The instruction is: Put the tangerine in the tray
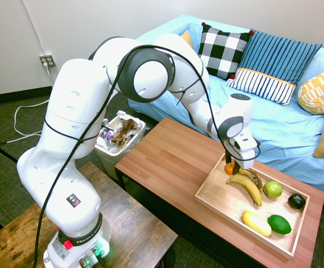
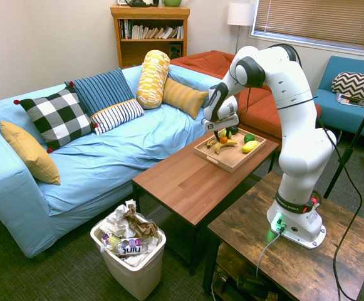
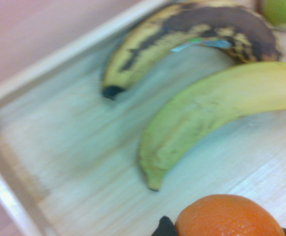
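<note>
The tangerine hangs above the bottom of the tray, so my gripper lowers it farther in next, before releasing it.
The tangerine is small and bright orange, and my gripper is shut on it above the left end of the pale wooden tray. From the other side, the tangerine hangs under the gripper over the tray. Up close, the tangerine sits at the bottom edge, with the tray floor and two bananas beyond it and the tray's low rim at the left.
The tray holds a yellow banana, a browned banana, a green apple, a dark avocado, a lime and a yellow fruit. Blue sofa behind the table; full trash bin at its left end.
</note>
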Controlling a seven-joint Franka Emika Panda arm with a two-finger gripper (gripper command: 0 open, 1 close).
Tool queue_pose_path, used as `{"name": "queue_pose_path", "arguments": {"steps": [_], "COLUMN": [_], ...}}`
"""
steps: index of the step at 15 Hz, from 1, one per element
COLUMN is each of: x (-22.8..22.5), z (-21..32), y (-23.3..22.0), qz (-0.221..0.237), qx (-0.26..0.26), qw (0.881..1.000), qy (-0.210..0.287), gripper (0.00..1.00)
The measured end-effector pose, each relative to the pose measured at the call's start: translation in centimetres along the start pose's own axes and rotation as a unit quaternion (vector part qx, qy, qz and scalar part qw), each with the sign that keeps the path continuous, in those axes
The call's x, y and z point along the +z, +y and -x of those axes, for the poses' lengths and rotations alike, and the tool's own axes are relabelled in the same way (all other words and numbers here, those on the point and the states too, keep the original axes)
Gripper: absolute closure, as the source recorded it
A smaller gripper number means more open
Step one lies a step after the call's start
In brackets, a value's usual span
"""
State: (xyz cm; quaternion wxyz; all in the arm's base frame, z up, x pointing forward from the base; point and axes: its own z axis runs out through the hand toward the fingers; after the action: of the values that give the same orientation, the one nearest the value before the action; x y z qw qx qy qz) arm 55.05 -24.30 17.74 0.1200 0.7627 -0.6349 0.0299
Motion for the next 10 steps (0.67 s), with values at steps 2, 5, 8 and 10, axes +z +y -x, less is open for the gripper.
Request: {"name": "queue_pose_path", "arguments": {"steps": [2,5,8,10], "x": [2.8,6.1,7.7,8.2], "z": [0.9,1.9,2.2,2.3], "y": [0.4,0.6,0.3,0.3], "qz": [0.024,0.047,0.057,0.058], "qx": [-0.008,-0.014,-0.018,-0.017], "qw": [1.0,0.999,0.998,0.998], "qy": [-0.005,-0.008,-0.007,-0.007], "gripper": [1.0,1.0,1.0,0.0]}}
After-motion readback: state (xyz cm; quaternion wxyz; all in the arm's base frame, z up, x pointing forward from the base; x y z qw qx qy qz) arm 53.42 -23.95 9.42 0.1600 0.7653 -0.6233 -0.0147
